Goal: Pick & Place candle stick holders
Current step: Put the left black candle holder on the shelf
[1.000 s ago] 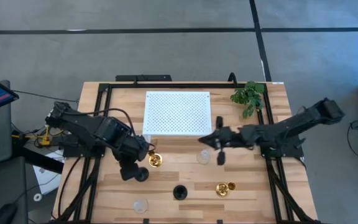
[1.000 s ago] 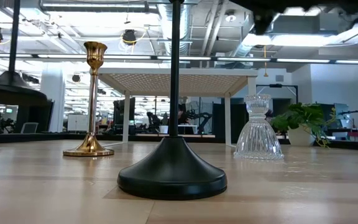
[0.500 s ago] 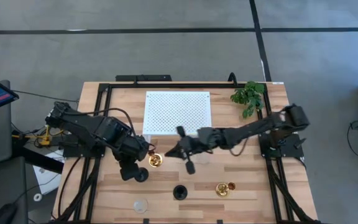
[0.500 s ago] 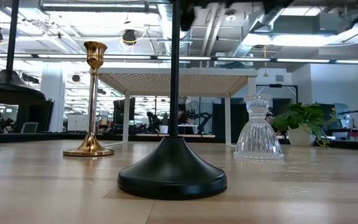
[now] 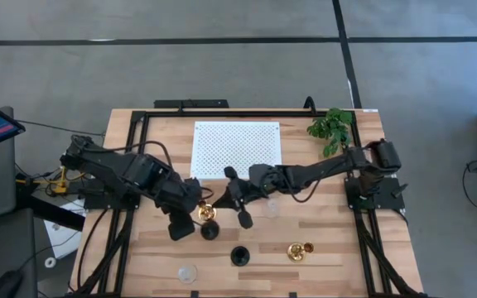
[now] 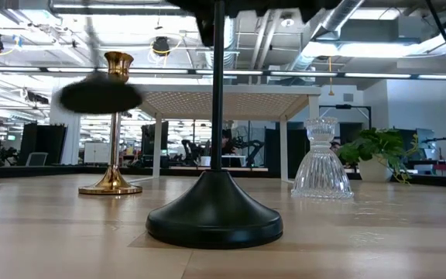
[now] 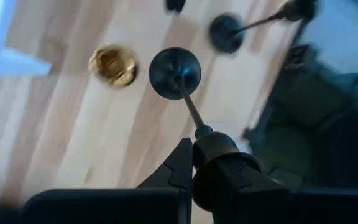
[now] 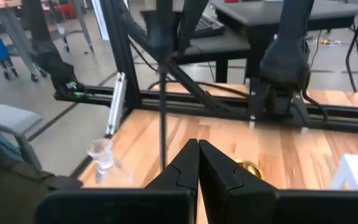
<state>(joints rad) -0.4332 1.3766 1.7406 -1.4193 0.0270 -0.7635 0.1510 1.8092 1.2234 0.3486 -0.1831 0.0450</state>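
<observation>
The left gripper's fingers already cover the black holder's cup end (image 8: 160, 37), so the robot's right gripper needs to take the holder by its bare thin stem (image 8: 163, 121) next.
My left gripper (image 5: 189, 227) is shut on a black candle stick holder (image 5: 209, 232), lifted over the table's near left part; its round base shows in the low view (image 6: 99, 94). My right gripper (image 5: 228, 199) is shut and empty, high over the table's middle, right of the left gripper. A second black holder (image 6: 215, 209) stands on its base at the near middle. A gold holder (image 5: 208, 213) and a clear glass holder (image 5: 270, 207) stand in front of the white platform. Another gold holder (image 5: 296, 251) and another glass holder (image 5: 187, 273) are near the front edge. My left gripper pinches the black holder's top cup end (image 7: 209, 144) between its two fingers. The fingers slant down from above and lie along the stem (image 7: 188, 102). The holder hangs below them, base (image 7: 174, 73) lowest, clear of the table.
The white perforated platform (image 5: 237, 149) stands at the far middle, on legs in the low view (image 6: 219, 101). A green plant sprig (image 5: 331, 128) is at the far right. Black frame rails (image 5: 131, 165) run along the table's sides. Bare wood lies at the near right.
My right gripper has swept from the right of the table's middle toward the left edge, ending close to my left gripper. My left gripper has carried the black holder toward the table's right; its base has moved toward the standing gold holder, still clear of the table.
</observation>
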